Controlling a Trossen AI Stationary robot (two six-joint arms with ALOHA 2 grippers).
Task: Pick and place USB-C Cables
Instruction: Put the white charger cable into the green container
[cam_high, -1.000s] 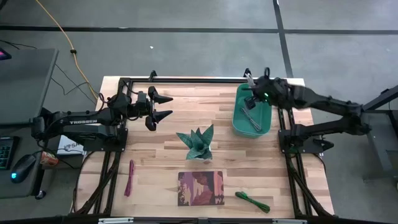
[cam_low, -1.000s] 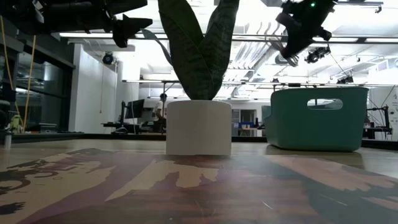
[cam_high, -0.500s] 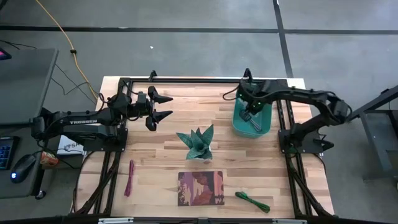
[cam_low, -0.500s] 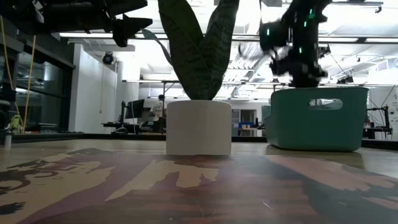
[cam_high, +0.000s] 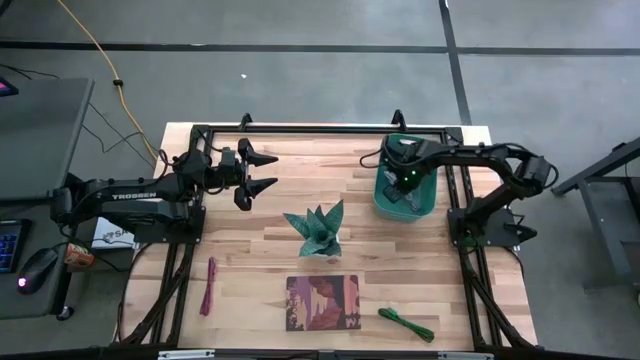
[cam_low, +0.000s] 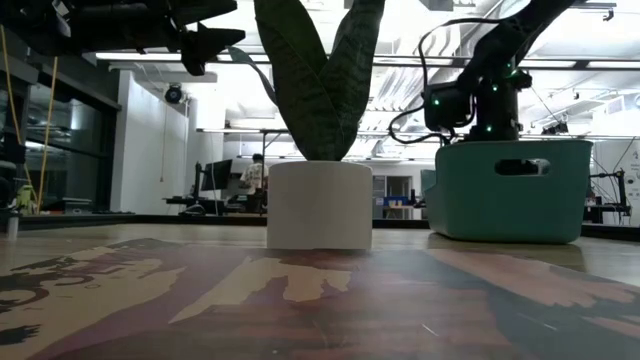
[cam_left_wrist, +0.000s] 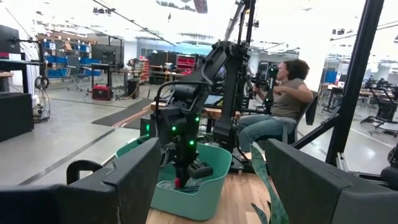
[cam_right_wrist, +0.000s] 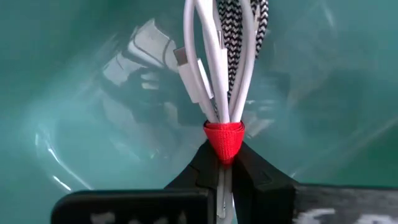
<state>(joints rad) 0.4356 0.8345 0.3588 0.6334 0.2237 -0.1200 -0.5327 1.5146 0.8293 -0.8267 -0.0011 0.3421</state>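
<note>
The loops of the white bundle touch the grey braided cable (cam_right_wrist: 241, 28) in the teal bin, so the bundle would stay in the bin and my right gripper needs to open its fingers.
My right gripper (cam_high: 405, 184) is down inside the teal bin (cam_high: 381, 196) at the table's far right, shut on the white cable bundle with the red tie (cam_right_wrist: 211, 68). A separate grey braided cable (cam_right_wrist: 241, 28) lies in the bin beneath that bundle. The dark red cable (cam_high: 208, 285) lies flat near the table's near-left edge. The green cable (cam_high: 405, 323) lies flat at the near right. My left gripper (cam_high: 264, 170) hovers open over the far-left part of the table, holding nothing. My right gripper pinches the white bundle at its red tie (cam_right_wrist: 224, 138), between the two fingertips (cam_right_wrist: 255, 177). It comes from above, pointing down into the bin. The white loops reach past the fingers toward the bin's floor; I cannot tell whether they rest on it.
A teal snake plant (cam_high: 317, 230) stands mid-table in a white pot (cam_low: 318, 205). A reddish-brown book (cam_high: 322, 302) lies near the front edge. Black frame rails run along both sides. A seated person (cam_left_wrist: 283, 102) is beyond the table's right side.
My right gripper has gone down from high above the bin's far edge into the bin, tipping to point downward and carrying the white bundle with it. The left arm has kept still.
</note>
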